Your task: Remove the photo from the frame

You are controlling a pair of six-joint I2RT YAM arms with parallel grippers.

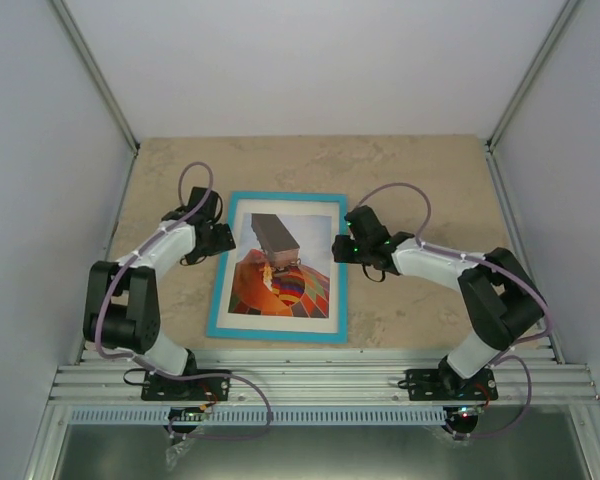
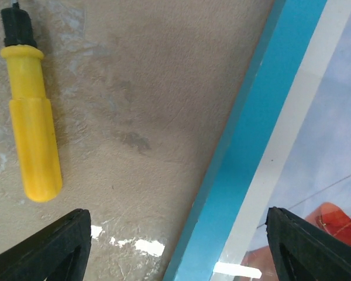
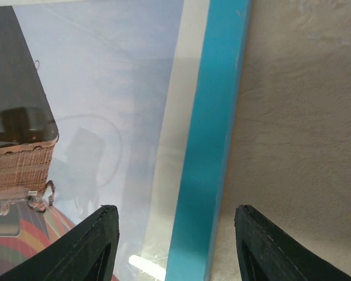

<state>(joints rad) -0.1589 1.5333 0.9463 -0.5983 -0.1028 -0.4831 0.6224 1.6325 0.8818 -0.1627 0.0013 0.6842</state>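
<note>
My right gripper should go lower before it closes on the turquoise bar [image 1: 342, 262] [image 3: 195, 231]. My fingers are above the bar, so they would miss it if I closed now.
The turquoise frame [image 1: 278, 332] lies flat, face up, in the middle of the table, with the balloon photo [image 1: 280, 285] inside it behind a white mat. My left gripper [image 1: 223, 238] is open above the frame's left edge [image 2: 251, 134], one finger over the table and one over the photo [image 2: 333, 146]. My right gripper [image 1: 342, 246] is open above the frame's right edge [image 3: 207, 146], straddling it, with the photo's basket [image 3: 20, 164] to its left. Neither gripper holds anything.
A yellow tool with a black tip [image 2: 32, 117] lies on the beige table left of the frame, hidden under the left arm in the top view. White walls enclose the table. A metal rail [image 1: 320, 380] runs along the near edge.
</note>
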